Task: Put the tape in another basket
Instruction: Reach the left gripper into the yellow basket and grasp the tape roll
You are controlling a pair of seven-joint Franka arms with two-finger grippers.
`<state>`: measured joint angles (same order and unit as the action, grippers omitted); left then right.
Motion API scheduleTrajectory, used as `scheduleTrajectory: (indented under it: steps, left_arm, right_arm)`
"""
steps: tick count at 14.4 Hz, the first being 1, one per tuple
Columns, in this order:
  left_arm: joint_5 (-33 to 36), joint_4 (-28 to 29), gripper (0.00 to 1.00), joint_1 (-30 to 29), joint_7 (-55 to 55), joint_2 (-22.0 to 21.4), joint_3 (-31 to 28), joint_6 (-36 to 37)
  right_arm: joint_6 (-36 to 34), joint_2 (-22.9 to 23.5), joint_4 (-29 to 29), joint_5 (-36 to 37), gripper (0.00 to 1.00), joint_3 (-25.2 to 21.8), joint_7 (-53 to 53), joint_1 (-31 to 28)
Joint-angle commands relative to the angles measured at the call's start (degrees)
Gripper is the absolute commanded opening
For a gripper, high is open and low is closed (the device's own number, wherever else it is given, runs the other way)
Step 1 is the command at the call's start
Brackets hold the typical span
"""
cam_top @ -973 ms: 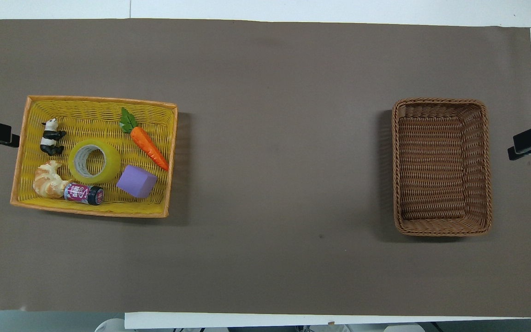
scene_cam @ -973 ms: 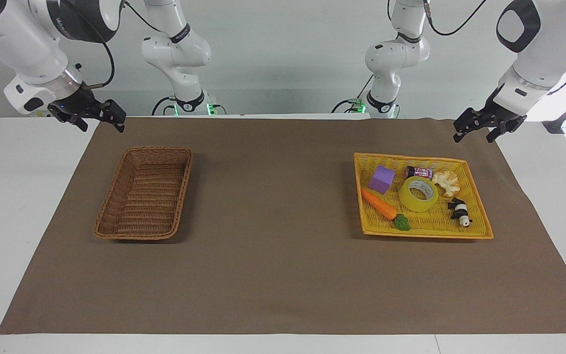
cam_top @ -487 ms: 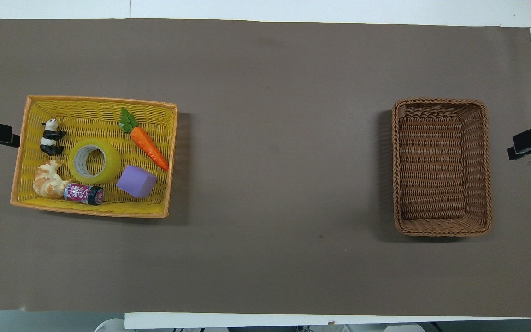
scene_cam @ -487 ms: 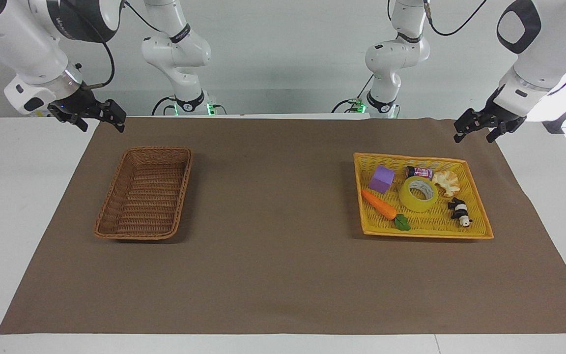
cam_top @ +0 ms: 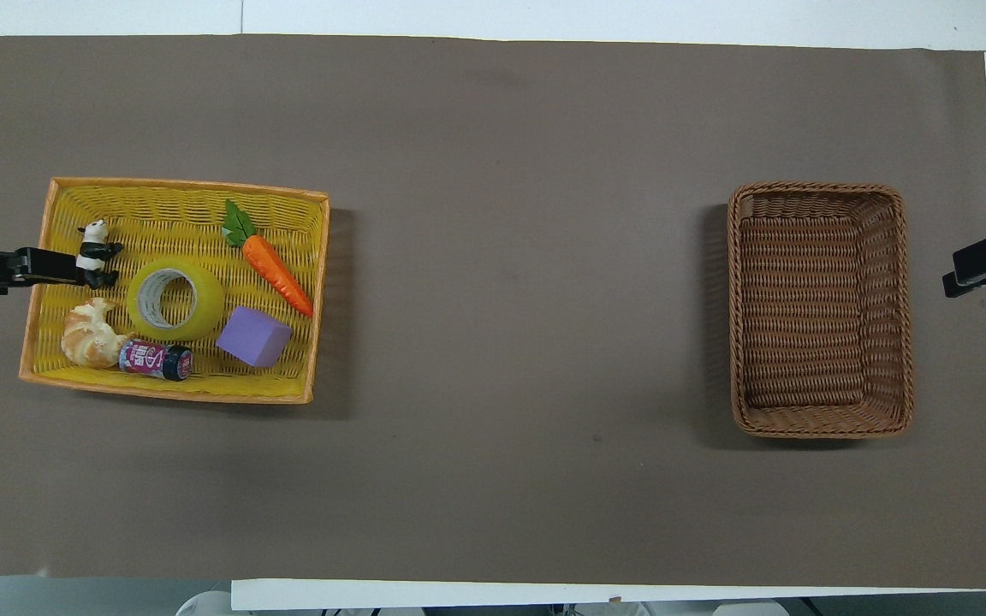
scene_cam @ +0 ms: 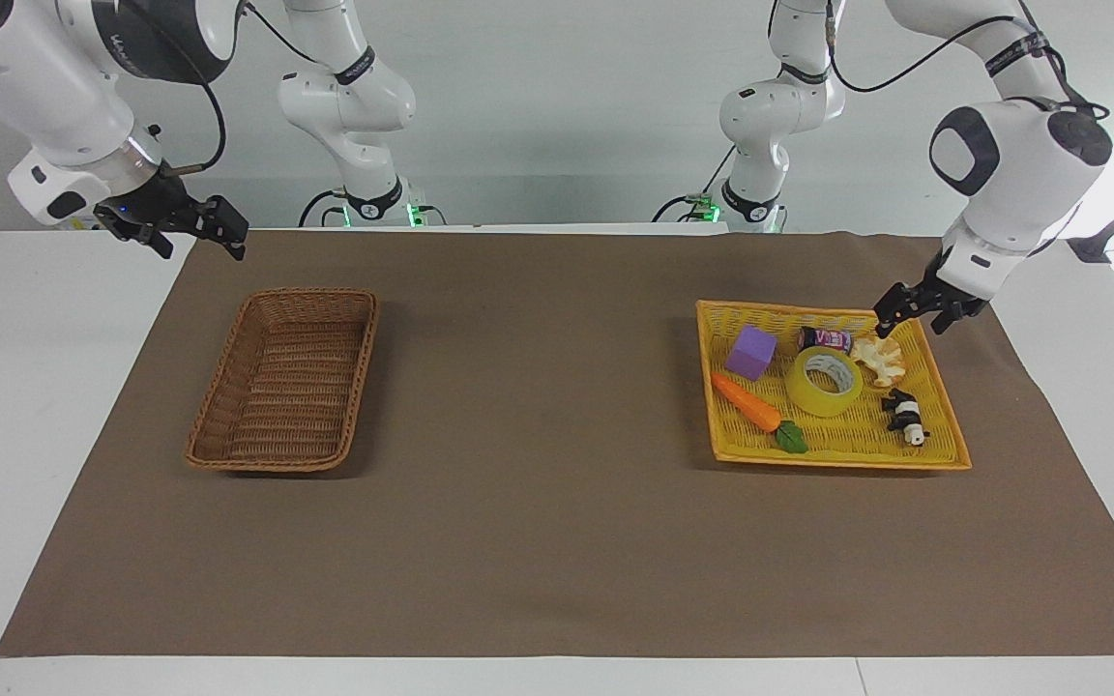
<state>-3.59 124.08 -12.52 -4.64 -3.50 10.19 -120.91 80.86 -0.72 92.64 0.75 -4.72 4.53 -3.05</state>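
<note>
My left gripper pinches the tape roll by its narrow ring side (cam_top: 136, 297) next. The roll is broad, yet its open hole (cam_top: 177, 301) leaves room for a finger.
The yellow tape roll (scene_cam: 824, 381) lies flat in the middle of the yellow tray (scene_cam: 837, 447); it also shows in the overhead view (cam_top: 175, 298). My left gripper (scene_cam: 913, 319) is open and hangs over the middle of the tray's outer end, by the panda and apart from the tape. In the overhead view the left gripper (cam_top: 48, 263) overlaps the tray's end beside the panda. The dark brown wicker basket (scene_cam: 286, 387) stands empty at the right arm's end, also seen from overhead (cam_top: 818, 308). My right gripper (scene_cam: 194, 232) is open and waits in the air beside that basket.
The tray (cam_top: 168, 214) also holds a purple block (scene_cam: 750, 352), a toy carrot (scene_cam: 747, 402), a panda figure (scene_cam: 905, 417), a croissant (scene_cam: 879, 357) and a small can (scene_cam: 826, 339), all close around the tape. A brown mat (scene_cam: 538, 435) covers the table.
My left arm has swung down and in from beside the table's end to over the middle of the yellow tray's outer end. The right arm and all objects have stayed still.
</note>
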Motion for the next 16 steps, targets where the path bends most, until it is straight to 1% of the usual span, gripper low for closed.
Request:
scheduleTrajectory:
  steps: [1, 4, 7, 9, 11, 14, 15, 16]
  left_arm:
    - [0.7, 5.2, 0.98, 1.0, 0.0, 2.2, 0.0, -8.3]
    - [0.7, 5.8, 0.95, 1.4, -0.3, 3.7, 0.0, -9.4]
    - [0.7, 5.6, 0.86, 1.2, -0.3, 4.2, 0.0, -11.0]
    - [0.7, 5.6, 0.86, 1.5, 0.1, 5.9, 0.0, -13.3]
    - [0.7, 5.8, 0.80, 2.2, 0.2, 6.6, 0.0, -13.6]
    - [0.7, 7.6, 0.68, 2.3, 0.3, 6.7, 0.0, -14.3]
    - [0.7, 7.6, 0.61, 2.3, 0.4, 6.8, 0.0, -14.5]
    - [0.7, 7.6, 0.46, 2.3, 0.4, 6.8, 0.0, -14.4]
  right_arm:
    - [-0.5, -0.6, 0.4, -0.7, 1.00, 0.2, 0.0, -0.3]
    - [-0.5, -0.7, 0.4, -0.7, 1.00, 0.2, 0.0, -0.3]
    - [-0.5, -0.6, 0.4, -0.7, 1.00, 0.2, 0.0, -0.3]
    - [-0.5, -0.6, 0.4, -0.7, 1.00, 0.2, 0.0, -0.3]
    - [-0.5, -0.6, 0.4, -0.7, 1.00, 0.2, 0.0, -0.3]
    - [-0.5, -0.6, 0.4, -0.7, 1.00, 0.2, 0.0, -0.3]
    - [-0.5, -0.6, 0.4, -0.7, 1.00, 0.2, 0.0, -0.3]
    - [-0.5, -0.6, 0.4, -0.7, 1.00, 0.2, 0.0, -0.3]
